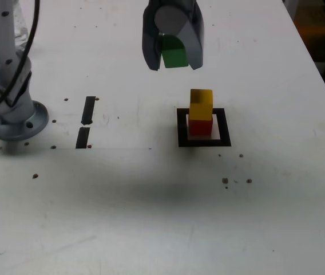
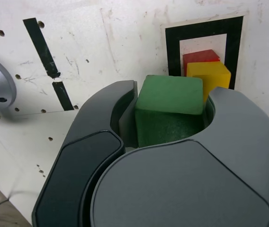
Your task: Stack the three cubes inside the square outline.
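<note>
The green cube (image 1: 174,57) hangs above and beside the yellow cube's top (image 1: 201,96). From here, my gripper should keep holding the green cube and move about 5 cm across, over the yellow cube, and about 5 cm down, until the green cube is down on that top, and only then let go.
My gripper (image 1: 174,58) hangs in the air, shut on the green cube (image 1: 174,57), above and to the exterior view's left of the stack. The wrist view shows the green cube (image 2: 170,111) clamped between the dark grey jaws. On the table, the yellow cube (image 1: 201,105) sits on the red cube (image 1: 200,126), turned slightly askew. Both stand inside the square outline (image 1: 203,141) of black tape. In the wrist view the yellow cube (image 2: 211,78), the red cube (image 2: 198,57) and the square outline (image 2: 172,47) show just beyond the green cube.
The arm's grey base (image 1: 8,114) stands at the exterior view's left. Two short black tape strips (image 1: 86,121) lie between the base and the outline. The white table (image 1: 151,217) has small dark holes. Its edge runs along the exterior view's right.
</note>
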